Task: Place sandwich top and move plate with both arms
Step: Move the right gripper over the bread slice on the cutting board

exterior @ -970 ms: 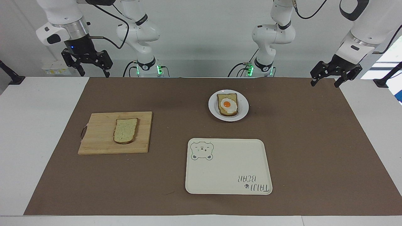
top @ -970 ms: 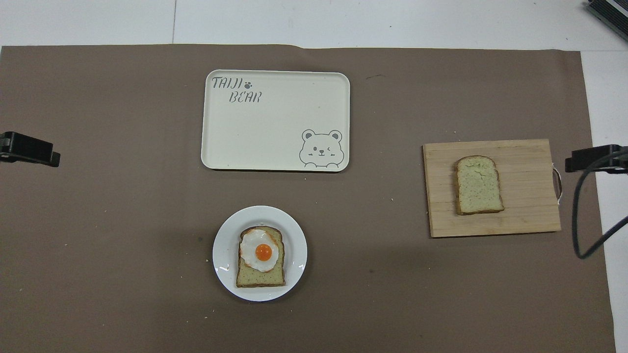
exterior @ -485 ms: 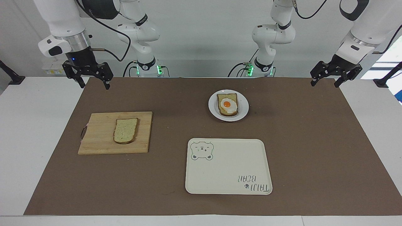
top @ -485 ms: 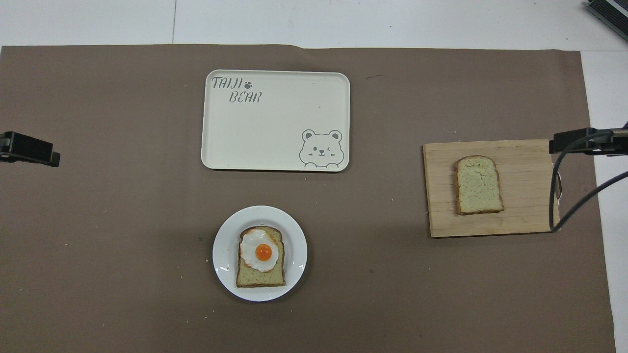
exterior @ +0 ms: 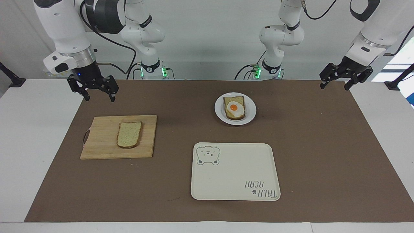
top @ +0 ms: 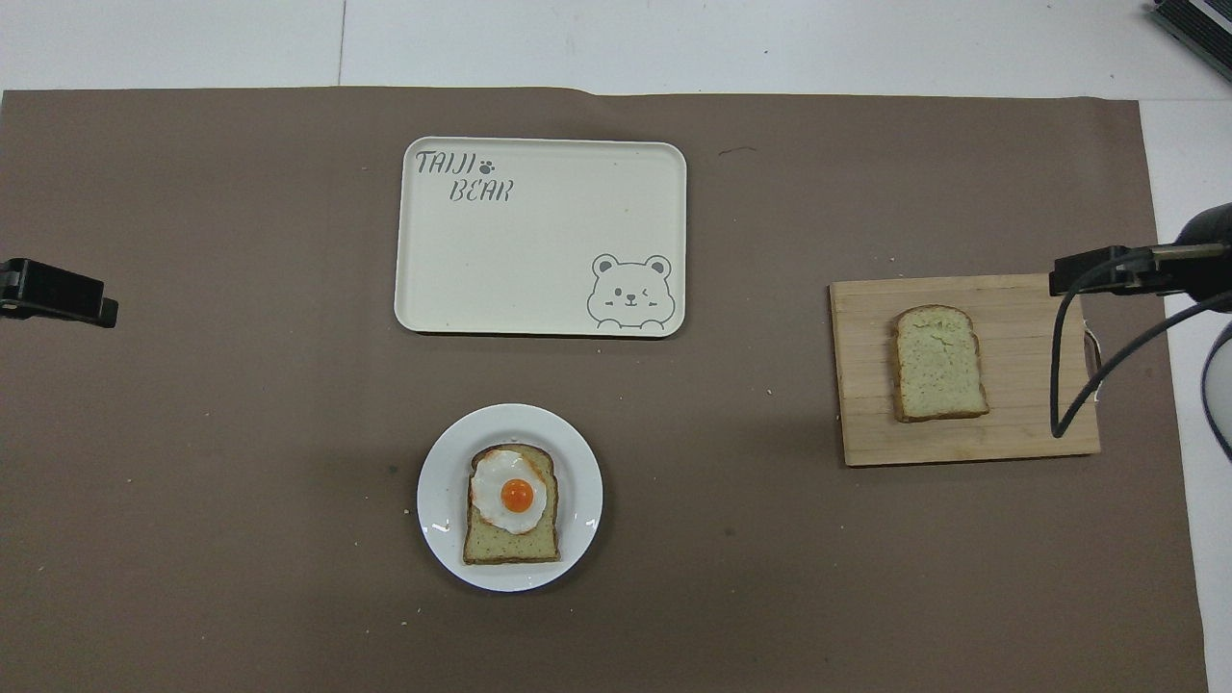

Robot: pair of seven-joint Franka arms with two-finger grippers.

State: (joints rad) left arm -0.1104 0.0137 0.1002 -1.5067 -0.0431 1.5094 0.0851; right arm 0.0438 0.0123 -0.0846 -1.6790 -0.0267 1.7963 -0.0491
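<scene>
Next, my right gripper takes hold of the plain bread slice by its crust edge (top: 978,364) to top the fried-egg sandwich on the plate (top: 441,525).
The sandwich top (exterior: 129,134) (top: 938,364), a plain bread slice, lies flat on a wooden cutting board (exterior: 103,145) (top: 1020,433) toward the right arm's end of the table. My right gripper (exterior: 99,97) (top: 1078,274) hangs open and empty in the air over the board's corner by its handle, clear of the slice. The white plate (exterior: 251,111) (top: 441,525) sits nearer the robots mid-table and carries a bread slice with a fried egg (exterior: 234,108) (top: 515,496). My left gripper (exterior: 335,86) (top: 77,300) waits open and empty over the mat's edge at the left arm's end.
A cream rectangular tray with a bear drawing (exterior: 233,174) (top: 539,241) lies farther from the robots than the plate, with nothing on it. A brown mat (exterior: 323,145) covers the white table. The right arm's cable (top: 1068,385) loops above the board.
My right gripper has come down and moved inward from the table's end to over the cutting board's corner. The left arm, the bread, the plate and the tray have not moved.
</scene>
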